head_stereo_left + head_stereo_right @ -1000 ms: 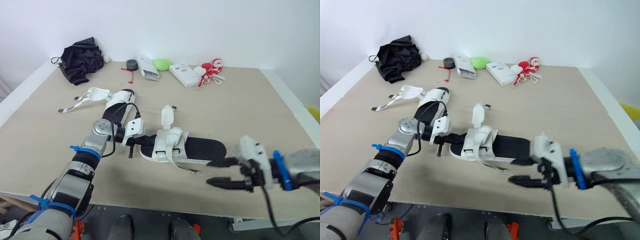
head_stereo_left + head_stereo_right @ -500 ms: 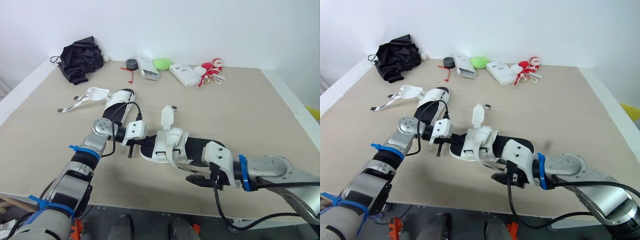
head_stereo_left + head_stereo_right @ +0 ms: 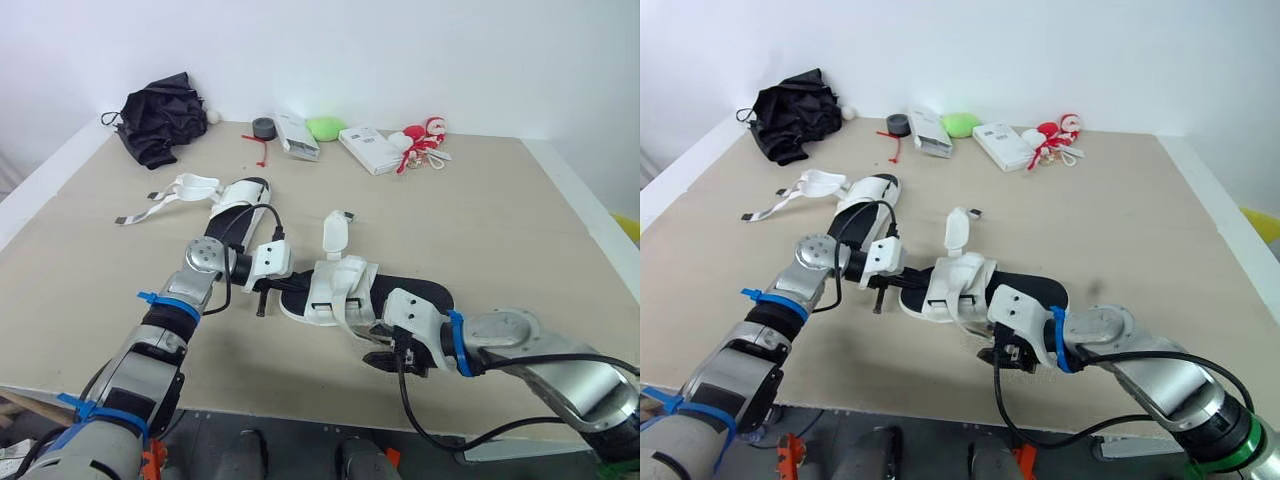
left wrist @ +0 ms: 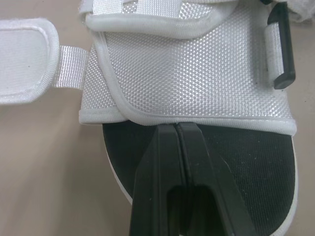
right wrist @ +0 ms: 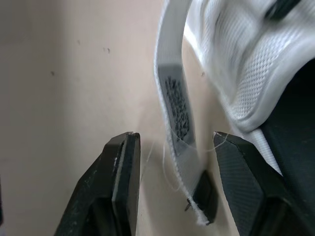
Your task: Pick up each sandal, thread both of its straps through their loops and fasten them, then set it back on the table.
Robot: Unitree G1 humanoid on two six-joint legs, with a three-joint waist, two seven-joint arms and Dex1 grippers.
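Note:
My right gripper will thread the strap through the thin white strap's loop, so next it will grab the strap by its tipped loose end point(image 5: 194, 184).
The near sandal point(image 3: 420, 296), black sole with white straps, lies flat at the table's front middle. My left gripper point(image 3: 283, 283) is shut, and in the left wrist view its tips point(image 4: 177, 129) rest on the black footbed against the edge of the white upper point(image 4: 187, 69). A loose strap end point(image 5: 176, 105) with a printed label trails off the sandal's front side. My right gripper point(image 5: 174, 141) is open, one finger on each side of that strap end, low over the table. The second sandal point(image 3: 238, 196) lies further back left with its straps point(image 3: 160, 203) spread out.
Along the back edge are a black cloth point(image 3: 160, 125), a grey tape roll point(image 3: 264, 128), two white boxes point(image 3: 297, 135) point(image 3: 368, 150), a green object point(image 3: 324, 127) and a red-and-white toy point(image 3: 422, 138). The table's front edge point(image 3: 300, 405) is close behind my right gripper.
My right gripper has swept left along the front of the table, from the right side to the sandal's loose strap end, and now straddles it. The left arm has not moved.

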